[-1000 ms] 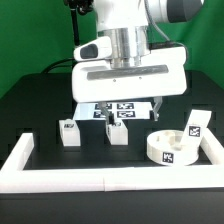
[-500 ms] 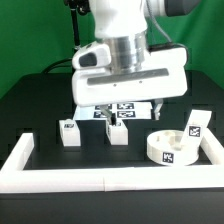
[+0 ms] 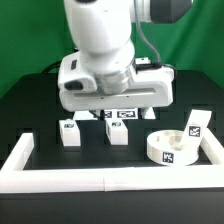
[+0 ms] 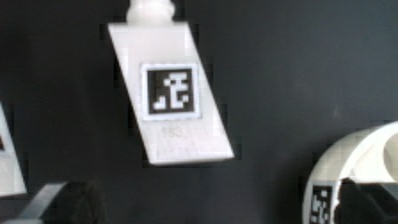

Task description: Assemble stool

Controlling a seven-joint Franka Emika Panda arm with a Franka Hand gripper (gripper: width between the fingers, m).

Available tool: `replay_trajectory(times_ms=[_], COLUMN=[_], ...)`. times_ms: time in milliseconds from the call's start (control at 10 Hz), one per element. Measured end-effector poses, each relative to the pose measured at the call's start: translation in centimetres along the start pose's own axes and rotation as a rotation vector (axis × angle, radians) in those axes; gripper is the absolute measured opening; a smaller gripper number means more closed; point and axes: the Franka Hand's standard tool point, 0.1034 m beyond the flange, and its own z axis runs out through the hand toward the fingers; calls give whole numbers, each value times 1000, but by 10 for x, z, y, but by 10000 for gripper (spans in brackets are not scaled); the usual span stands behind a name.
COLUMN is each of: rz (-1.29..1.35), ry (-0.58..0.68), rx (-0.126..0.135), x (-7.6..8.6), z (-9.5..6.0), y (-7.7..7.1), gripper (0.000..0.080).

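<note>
I would miss if I closed now: my fingers are above and outward past the middle leg block (image 3: pixel 117 132). My gripper should first move down and back toward it, then close.
The round white seat (image 3: pixel 168 148) lies on the black table at the exterior view's right; its edge shows in the wrist view (image 4: pixel 365 165). Two white leg blocks stand near the front, one on the left (image 3: pixel 68 133) and one in the middle (image 3: pixel 118 132). A third leg block (image 3: pixel 195 125) leans at the seat's right side. My gripper (image 3: pixel 108 116) hangs just above and outward past the middle leg block. The wrist view shows that leg block (image 4: pixel 173 95) with its tag ahead of the gripper (image 4: pixel 205 215). The jaws stand wide apart with nothing between them.
A long white border wall (image 3: pixel 100 178) runs along the front and up both sides. The marker board (image 3: pixel 125 113) lies behind the leg blocks, mostly hidden by my hand. A white edge (image 4: pixel 6 130) shows at the side of the wrist view.
My hand has moved to the exterior view's left and come down closer to the leg blocks, and its body has turned. The seat and legs have not moved.
</note>
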Motion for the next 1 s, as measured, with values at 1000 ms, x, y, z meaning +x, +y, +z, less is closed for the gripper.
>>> replay_trajectory(times_ms=[1000], rz=[91], ry=[-330], rx=[22], x=[-11], z=[39], y=[17], gripper=[649])
